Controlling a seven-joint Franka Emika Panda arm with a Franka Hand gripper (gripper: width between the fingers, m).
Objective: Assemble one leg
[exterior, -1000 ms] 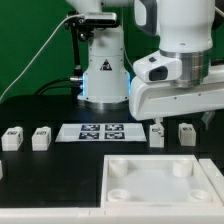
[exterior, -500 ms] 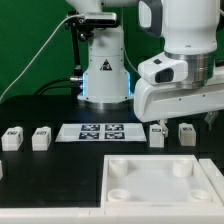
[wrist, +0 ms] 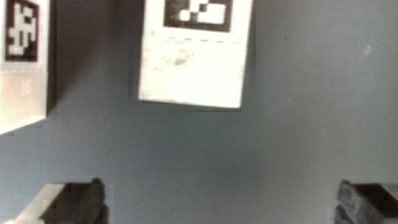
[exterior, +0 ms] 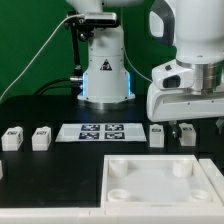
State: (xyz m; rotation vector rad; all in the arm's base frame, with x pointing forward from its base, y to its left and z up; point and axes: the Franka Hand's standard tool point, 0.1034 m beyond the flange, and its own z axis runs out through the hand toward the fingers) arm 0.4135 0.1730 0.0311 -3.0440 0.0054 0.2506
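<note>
The white leg (wrist: 192, 70) lies ahead of my fingers in the wrist view, bare table between them, so my gripper next needs to move about 4 cm toward the leg and about 3 cm down before closing on it.
Four legs, small white blocks with black-and-white tags, stand in a row on the dark table. Two are at the exterior view's left (exterior: 12, 138) (exterior: 41, 137) and two at its right (exterior: 157, 135) (exterior: 186, 133). My gripper (exterior: 195, 124) hangs just above and behind the right pair, open and empty. In the wrist view, one leg (wrist: 196, 55) lies ahead of the open gripper (wrist: 221, 205). A second leg (wrist: 22, 70) is at the frame's edge. Only bare table lies between the fingertips (wrist: 71, 200).
The marker board (exterior: 98, 131) lies between the two pairs of legs. A big flat white panel (exterior: 160, 180) with round corner sockets lies in front. The robot's base (exterior: 104, 70) stands behind the marker board.
The gripper has moved toward the exterior view's right and slightly up, from over the inner right leg to beyond the outer one. The legs have not moved.
</note>
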